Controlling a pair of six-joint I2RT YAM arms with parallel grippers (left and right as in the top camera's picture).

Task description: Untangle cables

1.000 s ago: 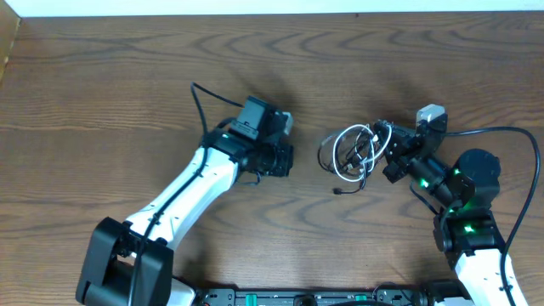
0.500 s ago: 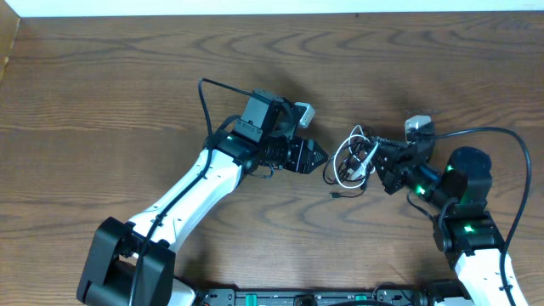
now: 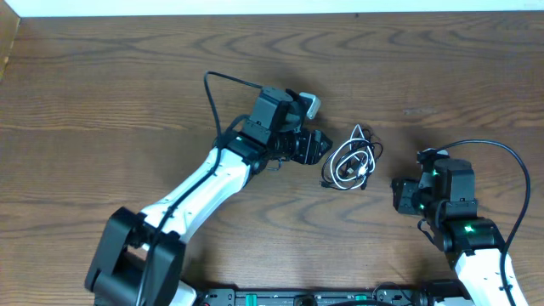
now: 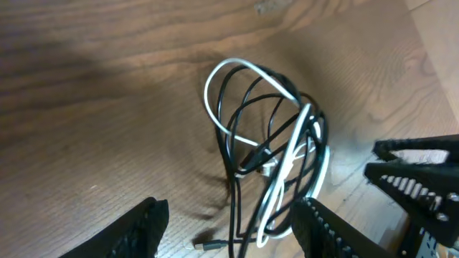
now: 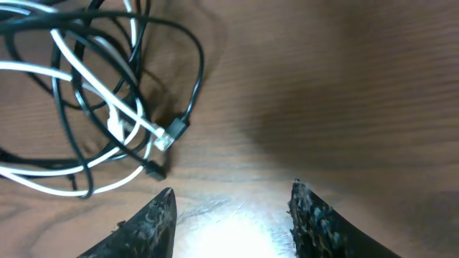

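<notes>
The left gripper grabs the black cable's parts between its fingers at the bundle's edge next, to draw out and untangle the cables.
The cables (image 3: 352, 161), one white and one black, lie in a tangled bundle of small loops on the table between the two arms. My left gripper (image 3: 321, 146) sits just left of the bundle and is open. In the left wrist view the white cable (image 4: 229, 66) and black cable (image 4: 233, 150) loop together, and a few strands run down between the fingers of the left gripper (image 4: 229, 233), unclamped. My right gripper (image 3: 398, 195) is open and apart from the bundle, to its lower right. In the right wrist view the cables (image 5: 93, 107) lie at the upper left, with nothing between the fingers of the right gripper (image 5: 231, 218).
The table (image 3: 102, 102) is brown wood, with a raised wooden edge (image 3: 8, 42) at the far left. Thick black arm wires arc above the left arm (image 3: 217, 85) and the right arm (image 3: 510, 161). Small plugs (image 5: 163, 140) lie at the bundle's near side.
The right gripper opened, let go of the cable bundle and drew back to the lower right. The left gripper opened and moved right up to the bundle, which now rests on the table.
</notes>
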